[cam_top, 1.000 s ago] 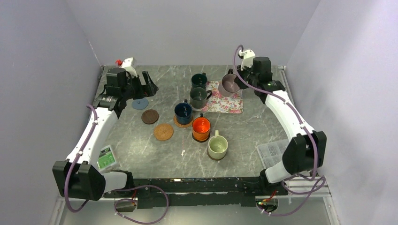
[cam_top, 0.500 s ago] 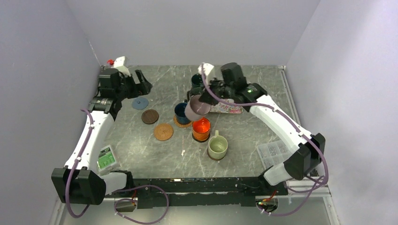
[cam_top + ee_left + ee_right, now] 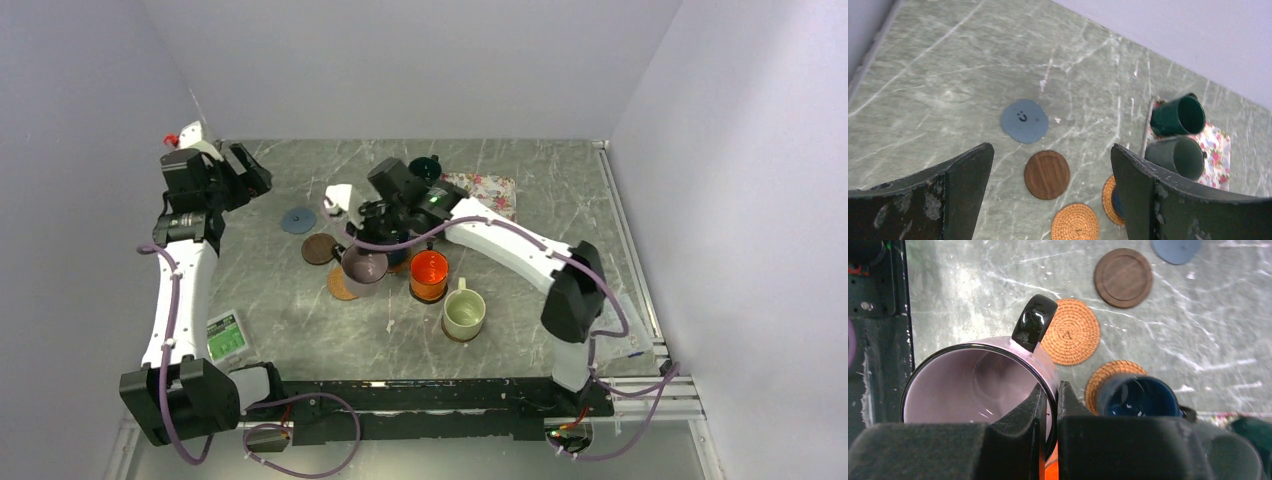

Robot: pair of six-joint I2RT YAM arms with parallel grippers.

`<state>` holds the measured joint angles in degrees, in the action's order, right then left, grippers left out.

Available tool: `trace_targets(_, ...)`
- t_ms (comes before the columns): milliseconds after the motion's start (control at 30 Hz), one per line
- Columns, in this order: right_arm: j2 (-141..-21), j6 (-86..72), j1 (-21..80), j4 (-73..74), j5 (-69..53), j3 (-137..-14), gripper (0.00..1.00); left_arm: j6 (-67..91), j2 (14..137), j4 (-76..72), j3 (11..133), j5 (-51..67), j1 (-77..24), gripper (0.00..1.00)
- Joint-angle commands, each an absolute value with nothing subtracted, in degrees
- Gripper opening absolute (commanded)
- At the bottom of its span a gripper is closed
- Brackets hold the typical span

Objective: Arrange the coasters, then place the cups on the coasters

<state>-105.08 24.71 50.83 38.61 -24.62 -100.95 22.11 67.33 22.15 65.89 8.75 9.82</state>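
The mauve cup (image 3: 364, 268) needs to go about 12 cm down and about 7 cm to the left first, to the bare tan coaster's middle, in my right gripper. That spot lies past the cup's handle, so if I opened now, it would drop off the middle.
My right gripper (image 3: 372, 246) (image 3: 1049, 390) is shut on the rim of the mauve cup (image 3: 364, 268) (image 3: 973, 385), one finger inside and one outside. The cup hangs above the bare tan woven coaster (image 3: 336, 286) (image 3: 1070, 331). The navy cup (image 3: 1138, 397) stands on the other tan coaster (image 3: 1103, 377). The dark brown coaster (image 3: 318, 249) (image 3: 1047, 174) and the grey-blue coaster (image 3: 298, 219) (image 3: 1024, 120) lie bare. The orange cup (image 3: 429, 275) and the cream cup (image 3: 464, 313) stand nearer the front. My left gripper (image 3: 238, 170) (image 3: 1052, 150) is open at the far left, holding nothing.
The dark green cup (image 3: 1178, 116) and the dark grey cup (image 3: 1175, 157) stand on the floral mat (image 3: 492, 189) at the back. A green and white box (image 3: 227, 335) lies at the near left. The right arm stretches across the table's middle.
The right arm has swung from the floral mat at the back right to the centre left, carrying the mauve cup over the tan coaster. The left arm has drawn back to the left.
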Motion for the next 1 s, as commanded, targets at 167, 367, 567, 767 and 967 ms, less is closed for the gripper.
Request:
trace_targets(167, -116.86, 35.44, 54.54, 41.24, -26.67, -115.24, 0.0, 24.53, 67.02, 21.3, 67.13, 14.28, 15.38, 0.94)
trace_targets(367, -121.54, 40.62, 54.58, 41.78, -27.18, -118.14, 0.0, 24.7, 67.39, 21.51, 67.4, 15.2, 15.4, 0.94)
trace_targets(567, -124.6, 44.23, 54.54, 42.24, -27.33, -119.44, 0.0, 24.77, 67.29, 21.26, 67.26, 15.25, 15.49, 0.94)
trace_targets(767, -127.24, 46.94, 54.41, 42.45, -27.25, -120.83, 0.0, 24.9, 67.41, 21.09, 67.07, 15.73, 15.55, 0.94)
trace_targets(967, -129.2, 49.35, 54.12, 41.7, -28.3, -122.28, 0.0, 24.96, 67.68, 20.96, 67.06, 15.88, 15.56, 0.94)
